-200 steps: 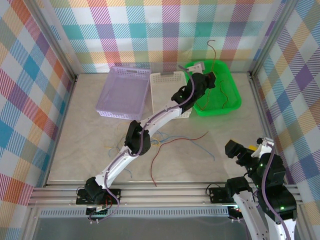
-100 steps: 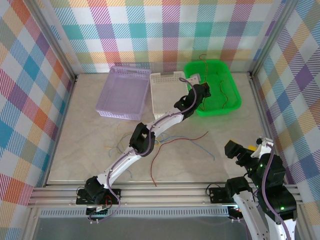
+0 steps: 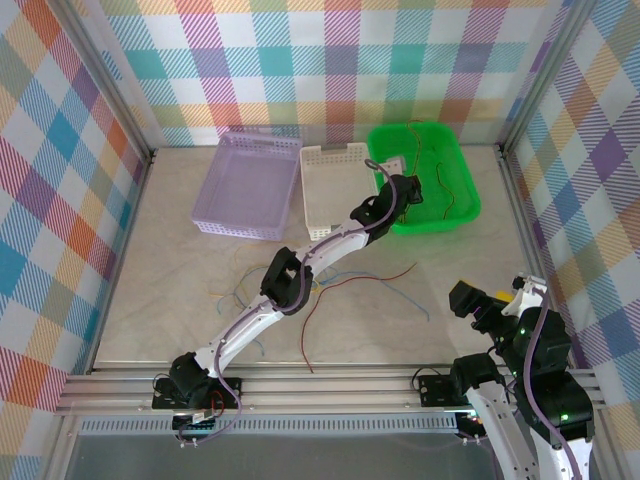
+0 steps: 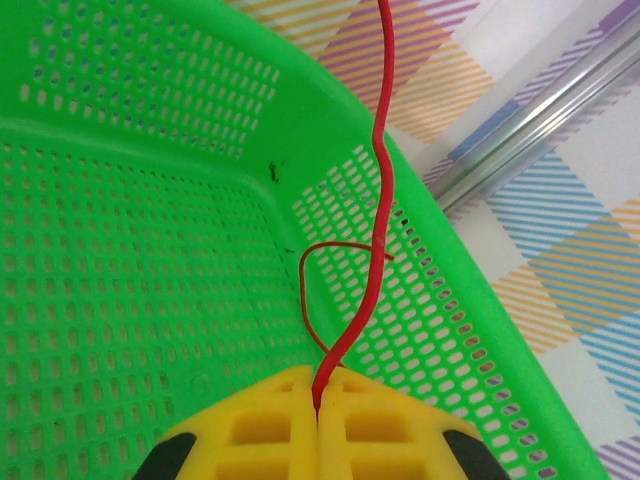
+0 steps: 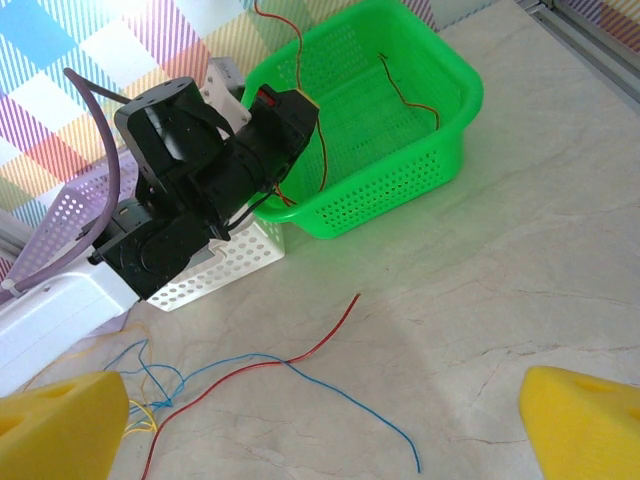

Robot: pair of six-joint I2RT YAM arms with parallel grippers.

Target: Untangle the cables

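My left gripper stands inside the green basket's rim, with the open part of the basket's bottom below the pinched red cable. It is now time to release the red cable.
Over the green basket [image 3: 462, 208], my left gripper [image 3: 404, 190] is shut on a red cable [image 4: 378, 200]. Its yellow pads [image 4: 270, 425] pinch the cable partway along, and one end [image 5: 290, 35] rises up past the basket's rim [image 4: 440, 230] while the rest hangs below. A thinner orange-brown cable [image 4: 305, 290] curls behind it inside the basket. On the table a red cable [image 5: 250, 370] crosses a blue one [image 5: 350, 400]. Both lead left into a knot of blue and yellow cables [image 3: 235, 290]. My right gripper [image 5: 322, 425] hovers open above the table near its front right [image 3: 490, 305].
A purple basket [image 3: 250, 190] and a white basket [image 3: 335, 152] stand left of the green one at the back. My left arm [image 3: 300, 265] stretches diagonally across the table's middle. Metal frame posts and checked walls close in the sides and back.
My left gripper has come down and slightly nearer with the red cable, whose top now stands lower over the green basket. The right arm has not moved.
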